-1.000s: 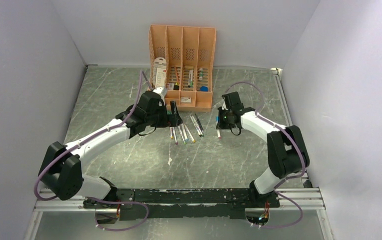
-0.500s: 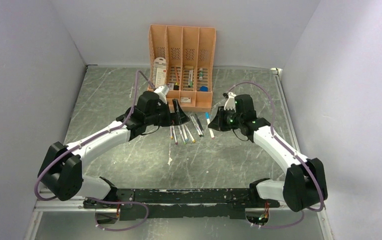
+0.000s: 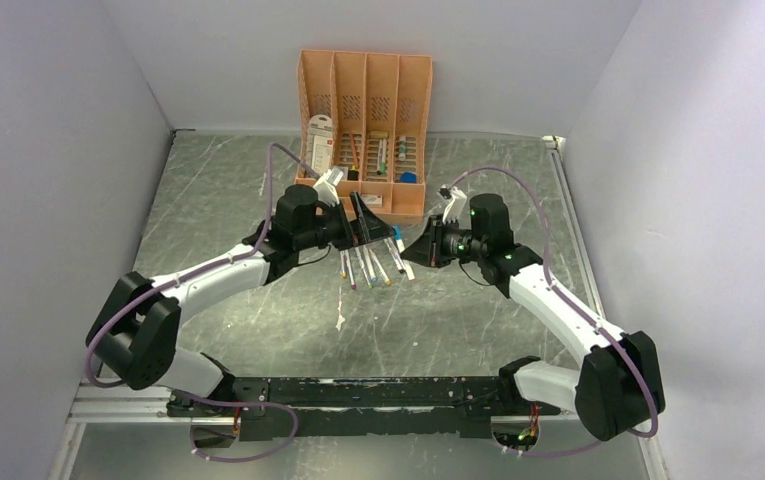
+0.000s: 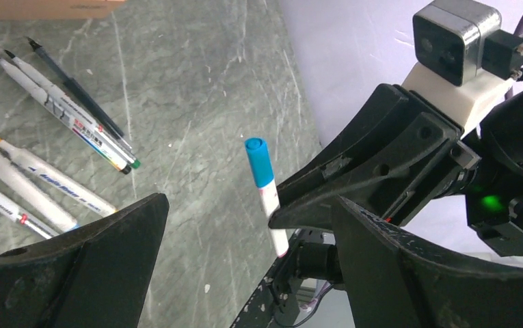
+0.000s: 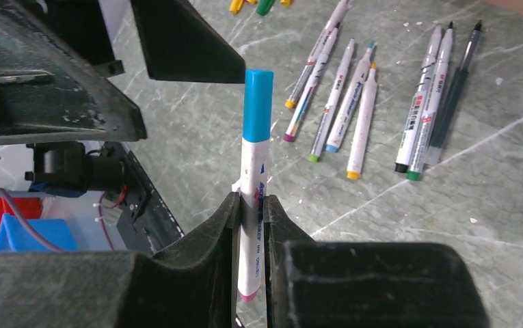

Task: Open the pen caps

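My right gripper keeps holding the pale body of the pen. My left gripper should grab only the blue cap [image 3: 397, 233] [image 4: 258, 161] next, to pull the pen open.
My right gripper [image 5: 250, 205] is shut on the pale barrel of a pen [image 5: 253, 181] and holds it above the table, its blue cap [image 5: 257, 102] pointing at my left gripper. In the top view this pen [image 3: 399, 250] sits between the right gripper [image 3: 416, 250] and the left gripper [image 3: 370, 218]. My left gripper [image 4: 248, 225] is open and empty, its jaws wide apart on either side of the held pen [image 4: 269, 205] and blue cap [image 4: 258, 161], not touching them. Several other pens [image 3: 363, 268] lie on the table below, also in the right wrist view [image 5: 344, 102].
The peach-orange organiser [image 3: 413, 100] with card packets stands at the back, just behind the grippers. Loose yellow and green caps [image 5: 264, 7] lie beyond the pen row. Grey walls close in the left, right and back of the table [image 3: 478, 330].
My right gripper has lifted the blue-capped pen off the table and carried it left towards my left gripper. My left gripper has moved right and risen to face it.
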